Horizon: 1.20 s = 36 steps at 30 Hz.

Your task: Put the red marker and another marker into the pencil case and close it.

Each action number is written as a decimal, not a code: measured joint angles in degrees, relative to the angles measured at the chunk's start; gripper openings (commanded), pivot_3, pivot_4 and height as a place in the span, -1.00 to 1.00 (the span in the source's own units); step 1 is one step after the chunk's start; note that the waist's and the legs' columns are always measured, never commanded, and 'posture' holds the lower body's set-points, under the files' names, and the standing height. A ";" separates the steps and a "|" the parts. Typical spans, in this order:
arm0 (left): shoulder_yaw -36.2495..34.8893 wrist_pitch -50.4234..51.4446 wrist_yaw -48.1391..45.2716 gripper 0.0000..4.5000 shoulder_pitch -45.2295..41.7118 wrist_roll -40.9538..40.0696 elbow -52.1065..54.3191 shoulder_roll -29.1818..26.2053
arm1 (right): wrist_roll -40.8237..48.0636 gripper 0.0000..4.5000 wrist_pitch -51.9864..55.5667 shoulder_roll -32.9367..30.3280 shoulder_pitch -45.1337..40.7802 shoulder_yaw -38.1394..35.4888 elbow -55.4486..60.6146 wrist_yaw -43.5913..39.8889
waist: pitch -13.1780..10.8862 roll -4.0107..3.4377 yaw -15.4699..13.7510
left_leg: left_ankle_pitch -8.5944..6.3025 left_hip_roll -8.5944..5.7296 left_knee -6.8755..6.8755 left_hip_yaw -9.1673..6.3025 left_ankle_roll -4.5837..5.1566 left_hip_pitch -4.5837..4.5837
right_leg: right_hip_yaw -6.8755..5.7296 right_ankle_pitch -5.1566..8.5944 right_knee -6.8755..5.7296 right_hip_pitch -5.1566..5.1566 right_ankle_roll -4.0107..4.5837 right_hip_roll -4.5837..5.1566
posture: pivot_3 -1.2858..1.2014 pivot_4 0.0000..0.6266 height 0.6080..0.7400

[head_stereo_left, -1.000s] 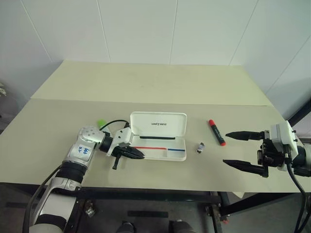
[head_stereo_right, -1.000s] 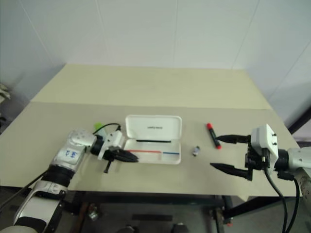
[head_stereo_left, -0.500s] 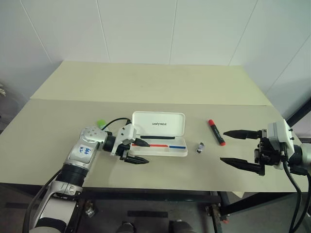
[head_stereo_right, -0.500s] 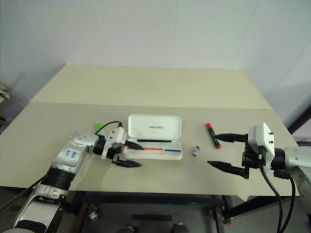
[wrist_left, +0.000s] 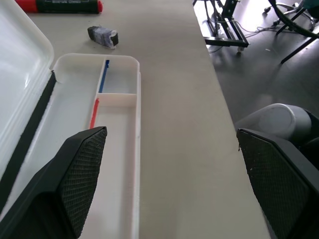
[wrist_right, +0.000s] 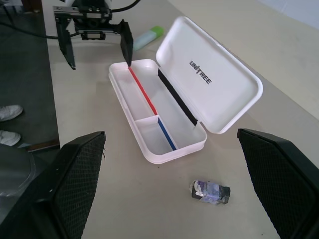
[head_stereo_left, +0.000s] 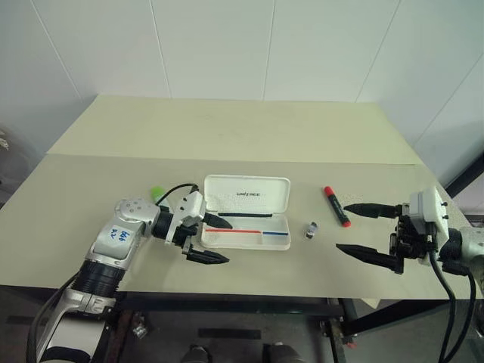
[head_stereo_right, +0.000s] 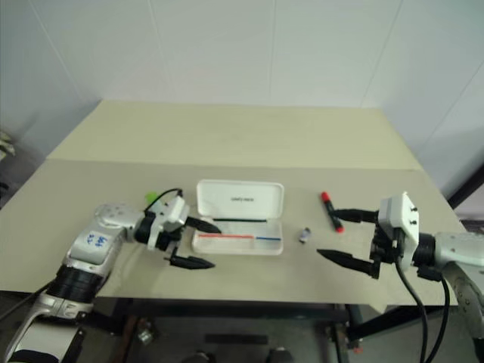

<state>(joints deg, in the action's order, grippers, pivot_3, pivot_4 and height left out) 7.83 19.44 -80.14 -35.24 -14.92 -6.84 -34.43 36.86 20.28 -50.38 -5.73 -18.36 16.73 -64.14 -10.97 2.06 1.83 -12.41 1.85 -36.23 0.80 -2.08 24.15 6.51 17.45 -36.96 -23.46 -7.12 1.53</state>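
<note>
Next, the right gripper picks up the red marker by its uncapped tail end (head_stereo_left: 344,221) to lay the marker in the pencil case (head_stereo_left: 246,233).
The pencil case (head_stereo_left: 246,233) lies open at the table's middle, its lid (head_stereo_left: 248,195) tipped back, and nothing lies in the tray (wrist_right: 149,107) with its red and blue stripes. My left gripper (head_stereo_left: 226,242) is open at the tray's left end, one finger over the tray and one in front of it, holding nothing. The red marker (head_stereo_left: 336,206) lies to the right of the case. Just in front of the marker, my right gripper (head_stereo_left: 341,226) hovers open. The green marker (head_stereo_left: 157,191) lies left of the case, behind my left wrist.
A small grey-black piece (head_stereo_left: 311,230) lies between the case and the red marker. The beige table (head_stereo_left: 227,136) stretches far back to a white wall. Its front edge runs close below both grippers.
My left gripper has gone from shut to wide open at the case's left end and has drawn back a little. The right gripper has stayed open and has moved a little to the left.
</note>
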 measured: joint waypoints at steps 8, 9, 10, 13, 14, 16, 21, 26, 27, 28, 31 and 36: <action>-0.70 0.38 0.48 0.99 0.23 -2.39 1.89 -0.81 | -4.15 1.00 2.22 6.40 3.09 -0.09 3.50 14.05 | 0.00 -0.01 0.02 | 0.00 0.00 0.02 0.02 0.00 -0.01 | 0.01 0.02 0.02 0.00 0.04 0.01 | 0.03 -0.52 1.00; -0.88 0.06 0.55 0.99 0.23 -2.68 1.86 -0.81 | -4.39 1.00 2.22 7.32 3.08 -0.09 3.48 15.52 | 0.00 -0.01 0.08 | 0.00 0.00 0.03 0.03 0.00 -0.01 | 0.02 0.02 0.02 -0.01 0.04 0.02 | 0.03 -0.52 1.00; -1.25 -0.75 0.71 0.99 0.23 -2.87 1.55 -0.59 | -4.93 1.00 2.19 8.45 2.74 -0.09 3.41 17.27 | 0.00 -0.01 0.12 | 0.00 0.00 0.03 0.03 0.00 -0.01 | 0.01 0.02 0.03 0.00 0.04 0.01 | 0.03 -0.52 1.00; -2.57 -4.27 2.74 0.99 -0.55 -2.95 -2.07 2.21 | -7.54 1.00 2.06 13.26 -0.30 0.10 1.22 24.08 | 0.00 0.00 0.09 | 0.03 0.00 -0.03 0.03 0.02 -0.02 | 0.01 0.01 0.02 0.00 0.03 0.02 | 0.03 -0.52 1.00; -2.64 -5.27 3.11 0.99 -0.71 -2.95 -3.34 2.94 | -8.85 1.00 2.11 14.36 -1.09 0.55 0.20 26.22 | 0.00 -0.01 0.05 | 0.05 -0.02 -0.02 0.03 0.04 -0.02 | 0.02 0.01 0.02 0.01 0.03 0.03 | 0.03 -0.52 1.00; -2.81 -6.72 3.34 0.99 -0.87 -2.95 -5.53 3.87 | -11.64 1.00 2.14 16.65 -2.70 1.74 -2.74 30.28 | 0.00 -0.01 0.13 | 0.05 -0.02 0.00 0.07 0.05 -0.02 | 0.03 0.00 0.02 -0.01 0.05 0.04 | 0.03 -0.52 1.00; -3.94 -10.58 2.99 0.99 -1.73 -3.62 -9.85 5.06 | -14.35 1.00 0.95 21.89 -6.29 2.44 -9.50 35.47 | 0.00 -0.03 0.18 | 0.05 -0.02 0.12 0.07 0.05 -0.02 | 0.02 0.00 0.02 -0.05 0.05 0.02 | 0.03 -0.52 1.00; -7.64 -13.44 2.37 0.99 -2.49 -6.35 -12.32 5.65 | -15.99 1.00 -0.25 24.08 -9.19 3.09 -15.60 36.84 | 0.00 -0.03 0.26 | 0.05 -0.02 0.17 0.06 0.05 -0.01 | 0.00 0.00 0.03 -0.07 0.03 0.02 | 0.03 -0.52 1.00; -8.05 -13.91 2.16 0.99 -2.49 -6.77 -12.51 5.57 | -16.39 1.00 -0.32 24.35 -9.43 3.51 -16.79 37.06 | 0.00 -0.04 0.24 | 0.05 -0.02 0.17 0.06 0.05 -0.01 | 0.00 0.00 0.02 -0.07 0.03 0.02 | 0.03 -0.52 1.00; -8.27 -14.19 1.79 0.99 -2.50 -7.14 -12.83 5.37 | -16.91 1.00 -0.45 24.58 -9.89 3.90 -17.99 37.46 | 0.00 -0.04 0.28 | 0.05 -0.02 0.16 0.07 0.05 -0.01 | 0.01 0.00 0.02 -0.07 0.03 0.02 | 0.03 -0.52 1.00; -9.26 -14.34 0.35 0.99 -2.44 -7.53 -14.18 3.52 | -18.57 1.00 -1.70 25.54 -10.94 4.67 -21.76 38.57 | 0.00 -0.04 0.65 | 0.05 -0.02 0.15 0.06 0.05 -0.01 | 0.01 -0.01 0.01 -0.06 0.02 0.02 | 0.03 -0.52 1.00; -10.22 -16.26 -1.12 0.99 -2.41 -7.61 -15.79 0.78 | -21.82 1.00 -1.78 25.84 -11.90 6.19 -26.13 40.85 | 0.00 -0.04 1.26 | 0.05 -0.02 0.16 0.07 0.05 -0.02 | 0.01 -0.01 0.02 -0.06 0.02 0.03 | 0.03 -0.52 1.00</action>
<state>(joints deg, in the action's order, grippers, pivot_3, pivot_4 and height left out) -2.39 3.18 -81.26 -37.65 -22.53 -22.63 -33.65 15.04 18.49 -24.54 -17.63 -12.17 -9.40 -23.30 -10.97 2.02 3.09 -12.36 1.83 -36.07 0.87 -2.03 24.14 6.52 17.44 -36.94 -23.52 -7.10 1.56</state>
